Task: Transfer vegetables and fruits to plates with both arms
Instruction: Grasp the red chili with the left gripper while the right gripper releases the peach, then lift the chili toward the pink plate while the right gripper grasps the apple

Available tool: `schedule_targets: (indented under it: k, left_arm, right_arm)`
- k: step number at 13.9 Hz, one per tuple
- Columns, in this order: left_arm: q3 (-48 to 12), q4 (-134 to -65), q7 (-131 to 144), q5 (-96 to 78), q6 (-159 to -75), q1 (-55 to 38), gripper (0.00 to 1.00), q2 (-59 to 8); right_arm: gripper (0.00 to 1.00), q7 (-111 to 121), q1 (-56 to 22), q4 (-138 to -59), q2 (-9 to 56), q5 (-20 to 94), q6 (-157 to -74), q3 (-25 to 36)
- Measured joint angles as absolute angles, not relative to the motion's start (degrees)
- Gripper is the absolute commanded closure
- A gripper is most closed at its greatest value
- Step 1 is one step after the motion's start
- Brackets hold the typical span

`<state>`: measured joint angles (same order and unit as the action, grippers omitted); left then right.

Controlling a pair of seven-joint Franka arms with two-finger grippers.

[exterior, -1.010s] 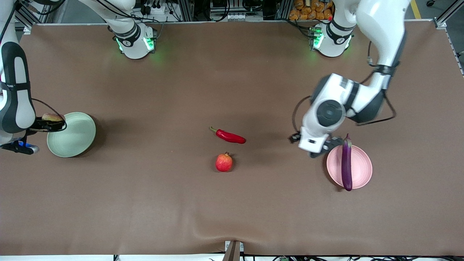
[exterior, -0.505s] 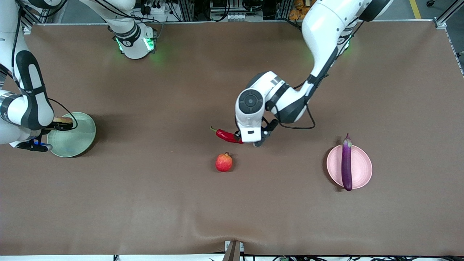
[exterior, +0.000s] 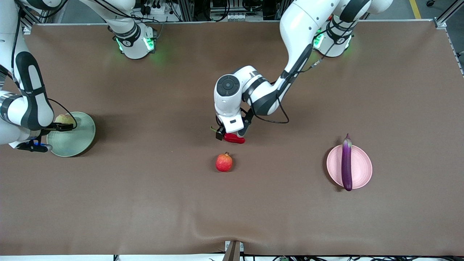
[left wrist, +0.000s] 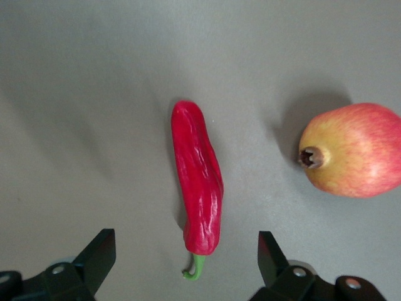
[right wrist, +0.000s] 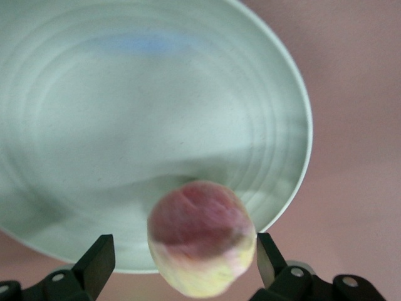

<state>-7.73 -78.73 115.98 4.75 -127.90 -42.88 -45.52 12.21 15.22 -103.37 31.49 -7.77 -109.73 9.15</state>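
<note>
My left gripper grips the red chili pepper by its stem end (left wrist: 199,248) next, to move it over to the pink plate.
My left gripper (exterior: 230,135) is open, low over the red chili pepper (exterior: 235,138) at the table's middle. In the left wrist view its fingers straddle the green stem end of the pepper (left wrist: 199,188). The red pomegranate-like fruit (exterior: 224,162) lies nearer the camera and also shows in the left wrist view (left wrist: 351,150). The purple eggplant (exterior: 346,163) lies across the pink plate (exterior: 363,170). My right gripper (exterior: 61,124) is open at the green plate's (exterior: 78,139) edge. The yellow-green fruit (right wrist: 202,241) sits between its fingers over the plate's rim (right wrist: 294,106), with a gap beside one finger.
The brown table surface (exterior: 145,199) is bare around the fruits and plates. The arms' green-lit bases (exterior: 136,41) stand along the edge farthest from the camera. The left arm's forearm (exterior: 293,54) reaches across the middle.
My left arm swung from beside the pink plate to over the chili pepper. My right gripper moved the yellow-green fruit in over the green plate's edge and its fingers now stand apart.
</note>
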Motion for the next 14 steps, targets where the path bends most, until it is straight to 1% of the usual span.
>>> schedule_targets:
  k: [4,8,9,10,11,12,14]
  left_arm:
    - [-5.34,-78.42,118.05,4.75,-131.56,-45.23,0.0,-49.29]
    - [-2.87,-78.22,118.51,4.75,-134.6,-48.13,0.0,-52.42]
    - [-2.62,-78.15,118.51,4.75,-135.02,-48.38,0.13,-52.82]
    - [-2.02,-78.13,118.51,4.75,-135.15,-48.83,0.55,-53.08]
    - [-1.08,-78.11,118.51,4.75,-135.18,-49.56,0.8,-53.16]
    - [-0.24,-77.99,118.51,4.75,-135.15,-50.39,0.88,-53.13]
    - [0.62,-77.76,118.51,4.75,-135.13,-51.41,0.88,-53.11]
  right_arm:
    - [0.0,12.21,12.19,-93.5,30.98,-3.9,-93.09,8.64]
    - [0.0,7.79,9.5,-87.85,30.6,1.82,-82.75,8.58]
    - [0.0,4.47,8.59,-86.57,30.6,3.51,-80.14,8.51]
    - [0.0,0.74,7.43,-85.29,30.59,5.57,-77.72,8.42]
    - [0.0,-3.18,6.07,-84.08,30.58,7.91,-75.78,8.34]
    - [0.0,-6.97,4.69,-83.04,30.58,9.95,-74.44,8.25]
    - [0.0,-14.07,2.31,-81.74,30.58,14.4,-73.03,8.1]
